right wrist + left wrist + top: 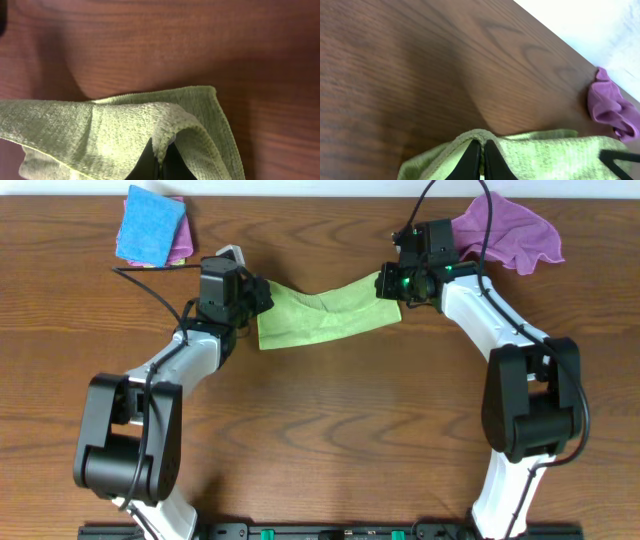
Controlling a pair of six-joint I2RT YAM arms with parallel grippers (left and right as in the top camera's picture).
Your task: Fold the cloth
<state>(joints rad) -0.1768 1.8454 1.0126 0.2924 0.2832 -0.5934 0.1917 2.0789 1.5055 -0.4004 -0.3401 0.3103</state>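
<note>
The pinched hem of the lime-green cloth arches high above the lower layer [280, 336] [416, 165]. My left gripper should keep holding the cloth and lower it about 6 cm first, until its hem lies on that layer, and only then let go.
The lime-green cloth [325, 318] hangs stretched between my two grippers over the back middle of the table, its lower part resting on the wood. My left gripper [262, 293] is shut on the cloth's left corner; in the left wrist view the cloth's hem [485, 137] folds over the pinched black fingertips [474, 159]. My right gripper [388, 284] is shut on the right corner. The right wrist view has the cloth [100, 130] draped over the closed fingertips [147, 160], a doubled edge caught between them.
A purple cloth [510, 232] lies crumpled at the back right, just behind my right arm. At the back left a bright blue cloth [150, 225] sits folded on top of another purple one [181, 246]. Bare wood lies in front of the green cloth.
</note>
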